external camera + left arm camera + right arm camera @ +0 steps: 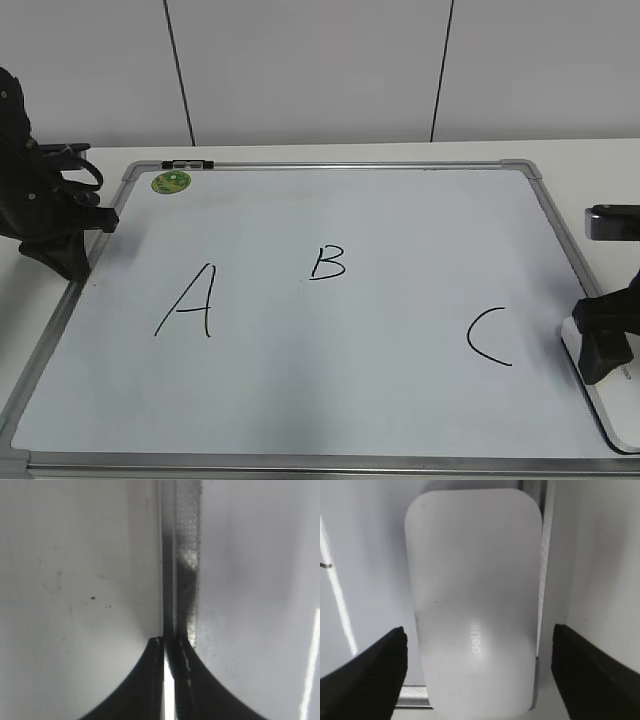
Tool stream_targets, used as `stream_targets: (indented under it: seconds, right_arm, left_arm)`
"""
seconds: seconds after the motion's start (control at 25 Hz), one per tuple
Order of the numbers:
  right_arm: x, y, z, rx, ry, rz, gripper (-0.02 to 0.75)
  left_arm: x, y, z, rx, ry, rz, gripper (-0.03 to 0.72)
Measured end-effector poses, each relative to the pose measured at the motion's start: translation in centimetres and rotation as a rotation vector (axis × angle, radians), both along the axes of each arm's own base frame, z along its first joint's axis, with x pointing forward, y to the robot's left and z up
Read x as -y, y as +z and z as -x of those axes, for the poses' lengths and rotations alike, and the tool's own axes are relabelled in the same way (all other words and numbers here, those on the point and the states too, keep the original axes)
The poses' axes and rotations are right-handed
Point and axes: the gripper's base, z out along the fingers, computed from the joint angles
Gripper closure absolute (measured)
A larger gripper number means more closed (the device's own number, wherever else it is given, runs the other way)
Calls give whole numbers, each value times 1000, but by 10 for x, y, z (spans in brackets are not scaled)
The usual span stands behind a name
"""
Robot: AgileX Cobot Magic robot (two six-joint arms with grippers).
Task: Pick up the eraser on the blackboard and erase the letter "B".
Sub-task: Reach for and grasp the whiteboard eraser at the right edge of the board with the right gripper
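Note:
My right gripper takes hold of the white eraser (605, 395) by its long sides next. Then I will erase the letter "B" from the whiteboard.
The whiteboard (300, 390) is a large white board with a silver frame, lying flat. A small black letter "B" (328, 263) sits near its middle, between a larger "A" (187, 303) and a "C" (489, 337). The white eraser (605, 395) lies at the board's right edge; in the right wrist view the eraser (472, 600) fills the middle. My right gripper (477, 652) is open, one finger on each side of the eraser, not touching it. My left gripper (167, 642) is shut and empty over the board's left frame (180, 555).
A round green magnet (171, 182) and a black clip (188, 164) sit at the board's far left corner. The left arm (45, 215) stands by the left frame. A white wall rises behind the table.

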Motion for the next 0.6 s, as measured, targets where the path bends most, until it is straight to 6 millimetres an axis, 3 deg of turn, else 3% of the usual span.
stream_targets:
  seconds: [0.6]
  right_arm:
    - [-1, -25, -10, -32, -21, -6, 83]
  left_arm:
    - [0, 0, 0, 0, 0, 0, 669]
